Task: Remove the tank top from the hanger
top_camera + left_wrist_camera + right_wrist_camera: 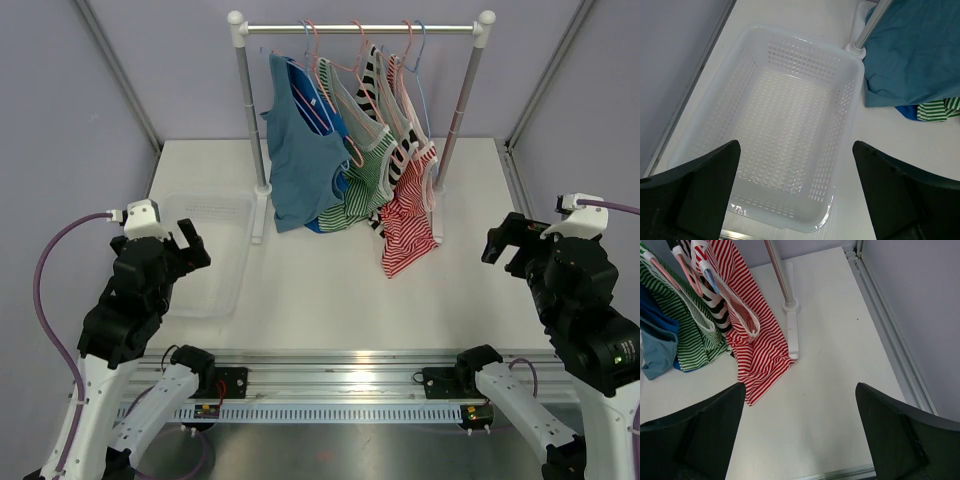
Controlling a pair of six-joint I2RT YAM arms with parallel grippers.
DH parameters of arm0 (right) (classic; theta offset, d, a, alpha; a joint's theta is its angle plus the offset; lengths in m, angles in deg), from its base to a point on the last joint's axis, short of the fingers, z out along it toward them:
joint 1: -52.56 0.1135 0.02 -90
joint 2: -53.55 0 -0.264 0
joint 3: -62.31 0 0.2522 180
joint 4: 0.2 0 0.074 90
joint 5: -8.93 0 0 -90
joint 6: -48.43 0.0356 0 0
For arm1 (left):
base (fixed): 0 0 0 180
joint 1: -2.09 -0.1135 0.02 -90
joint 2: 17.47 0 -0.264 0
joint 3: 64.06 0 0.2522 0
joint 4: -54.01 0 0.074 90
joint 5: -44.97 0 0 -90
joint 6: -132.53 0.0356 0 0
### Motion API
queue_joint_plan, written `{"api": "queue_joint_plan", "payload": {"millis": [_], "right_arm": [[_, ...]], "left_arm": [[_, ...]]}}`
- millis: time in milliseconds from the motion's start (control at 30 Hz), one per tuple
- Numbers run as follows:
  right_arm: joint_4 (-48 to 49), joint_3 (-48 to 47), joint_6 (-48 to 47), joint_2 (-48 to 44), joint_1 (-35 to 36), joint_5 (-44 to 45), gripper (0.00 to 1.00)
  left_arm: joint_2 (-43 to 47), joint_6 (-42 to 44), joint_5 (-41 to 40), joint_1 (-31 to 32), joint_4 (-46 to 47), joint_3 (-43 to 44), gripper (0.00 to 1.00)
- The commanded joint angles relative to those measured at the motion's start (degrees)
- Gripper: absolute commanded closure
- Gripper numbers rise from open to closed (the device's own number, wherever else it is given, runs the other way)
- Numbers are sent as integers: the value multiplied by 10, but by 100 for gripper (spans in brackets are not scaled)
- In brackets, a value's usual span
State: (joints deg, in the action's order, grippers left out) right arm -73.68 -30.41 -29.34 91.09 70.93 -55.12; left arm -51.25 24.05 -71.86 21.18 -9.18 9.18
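The robot's right gripper will grab the blue hanger's near arm (422,93) (711,280) below its hook next. This leaves the hook and the tank top free, so the tank top can be removed.
Several tank tops hang on pink and blue hangers (352,60) from a clothes rail (360,29) at the back of the table. A blue top (300,150) is on the left, a green-striped one (362,185) and a black-and-white one in the middle, a red-striped one (408,225) on the right; its hem rests on the table in the right wrist view (760,360). My left gripper (187,246) is open and empty above the white basket (790,135). My right gripper (508,243) is open and empty, right of the rack.
The rack stands on two white feet (259,215) with grey uprights (780,270). The perforated white basket (205,255) sits at the left of the table. Metal frame rails run along the table's side (890,335) and front edges.
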Motion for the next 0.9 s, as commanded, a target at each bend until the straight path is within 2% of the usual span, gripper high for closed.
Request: {"api": "queue_joint_plan", "payload": {"millis": [0, 200, 367, 500, 600, 700, 867], "right_arm": [[14, -1, -12, 9, 5, 6, 1], [82, 18, 19, 50, 4, -63, 1], [180, 19, 1, 132, 4, -50, 1], [218, -71, -36, 219, 2, -69, 1], [197, -173, -55, 311, -13, -151, 3], [179, -268, -75, 401, -24, -190, 11], [162, -395, -87, 523, -69, -250, 30]], "left_arm": [[5, -4, -12, 2, 31, -2, 1], [-4, -10, 18, 2, 48, -9, 1], [-10, -10, 26, 2, 57, -17, 1], [-2, -8, 21, 2, 68, -46, 1], [4, -6, 24, 2, 72, -66, 1], [9, -2, 33, 2, 76, -74, 1], [20, 1, 42, 2, 83, -81, 1]]}}
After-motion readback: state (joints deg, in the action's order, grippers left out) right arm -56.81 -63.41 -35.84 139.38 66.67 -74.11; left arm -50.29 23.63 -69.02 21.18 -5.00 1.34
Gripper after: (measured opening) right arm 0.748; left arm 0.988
